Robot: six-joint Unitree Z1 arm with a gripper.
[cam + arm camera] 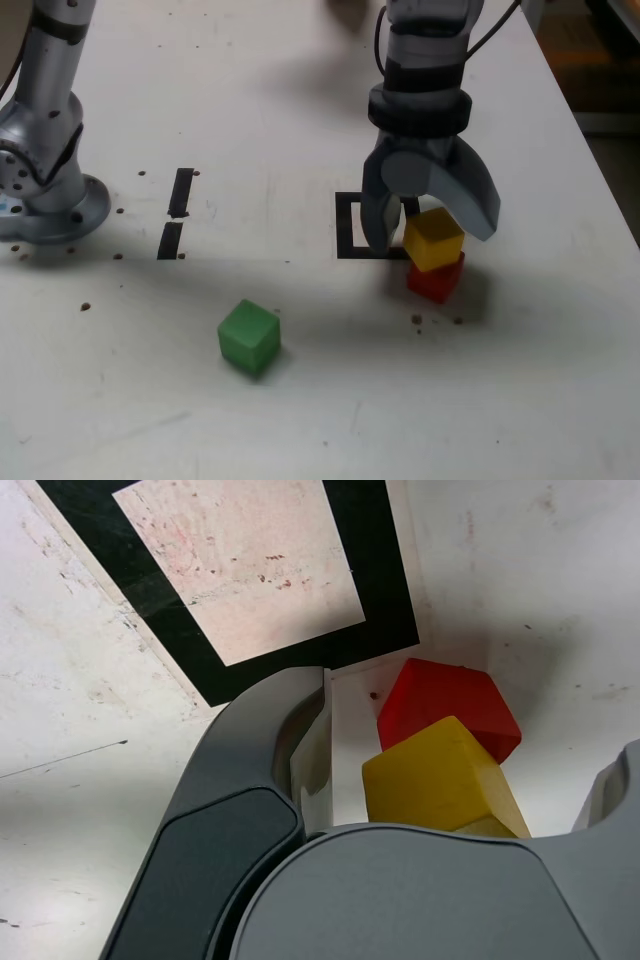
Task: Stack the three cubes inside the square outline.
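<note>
My gripper's fingers are above the red cube and reach down level with the sides of the yellow cube (433, 238). My gripper should close on the yellow cube now.
The yellow cube (433, 238) (435, 775) rests on the red cube (435, 282) (445, 705), slightly twisted against it. This pair stands just outside the square outline (349, 225) (385, 590), by its near corner on the exterior view's right. My gripper (432, 238) (455, 780) hangs over the pair, open, one finger on each side of the yellow cube; the wrist view shows a gap between one finger (310, 770) and the cube. The green cube (249, 336) lies alone toward the front of the exterior view's left. The inside of the outline is white and bare.
The arm's grey base (45, 195) stands at the exterior view's far left. Two short black tape strips (180, 190) (170, 240) lie between the base and the outline. The table's edge (600, 150) runs down the exterior view's right. Small dark specks dot the tabletop.
</note>
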